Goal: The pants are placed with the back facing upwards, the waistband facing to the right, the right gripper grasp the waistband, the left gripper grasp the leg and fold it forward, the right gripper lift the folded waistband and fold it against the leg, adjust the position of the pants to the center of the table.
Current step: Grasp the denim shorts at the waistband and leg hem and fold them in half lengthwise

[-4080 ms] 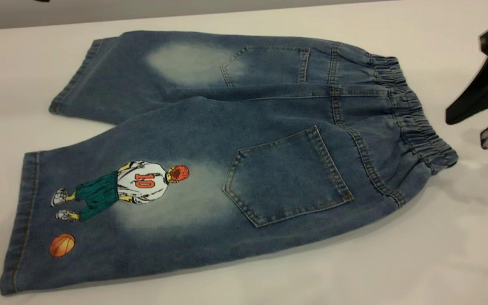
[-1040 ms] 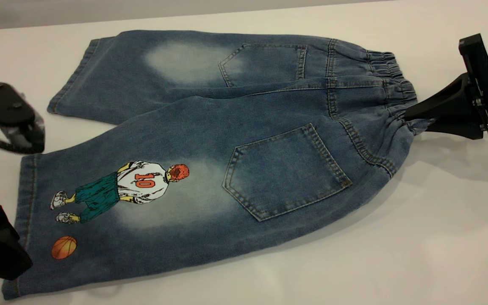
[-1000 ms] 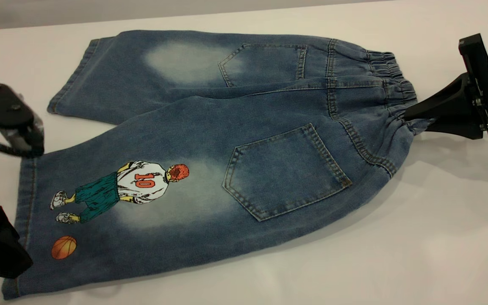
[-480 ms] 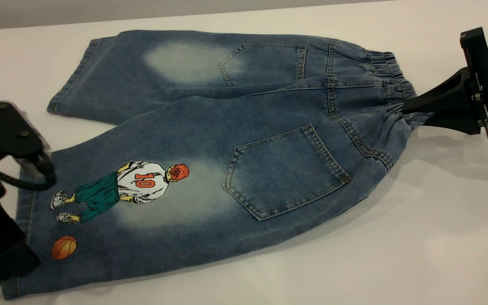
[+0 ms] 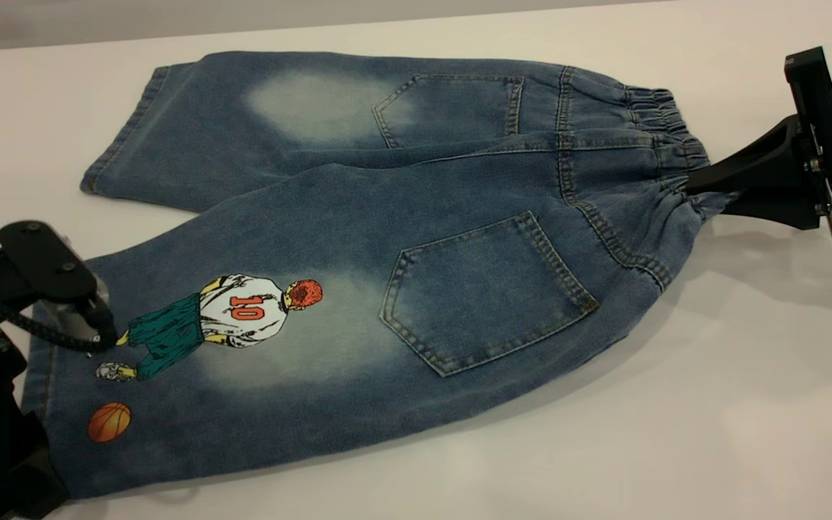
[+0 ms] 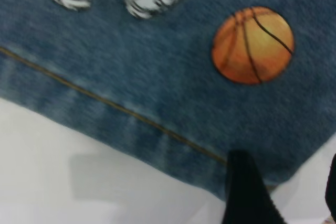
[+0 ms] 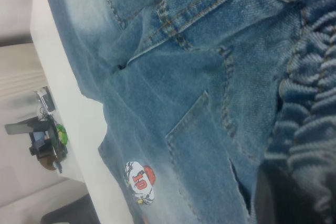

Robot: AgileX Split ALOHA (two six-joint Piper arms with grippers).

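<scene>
My left gripper grabs the pants (image 5: 401, 238) by the hem corner below the basketball next, to fold the printed leg forward over the plain leg.
The pants (image 5: 401, 238) lie back-up on the white table (image 5: 676, 433), two patch pockets showing. Their ruched waistband (image 5: 665, 137) is at the right, bunched where my right gripper (image 5: 708, 189) is shut on it. In the right wrist view the gathered waistband (image 7: 310, 124) lies over one dark finger (image 7: 265, 198). The printed leg (image 5: 243, 339), with the number 10 player and an orange basketball (image 5: 107, 422), points left. My left gripper (image 5: 15, 473) hangs over that leg's hem corner. It is open in the left wrist view, and its fingers (image 6: 244, 192) straddle the hem (image 6: 157, 132) below the basketball (image 6: 252, 44).
The plain leg (image 5: 243, 123) with a faded patch lies at the far side. Bare white tabletop (image 5: 748, 404) spreads in front and to the right of the pants. The table's back edge (image 5: 315, 25) runs behind them.
The right gripper, open beside the waistband four seconds ago, now pinches it and holds still. Over the last second the left arm came nearer and rightward, over the printed leg's hem.
</scene>
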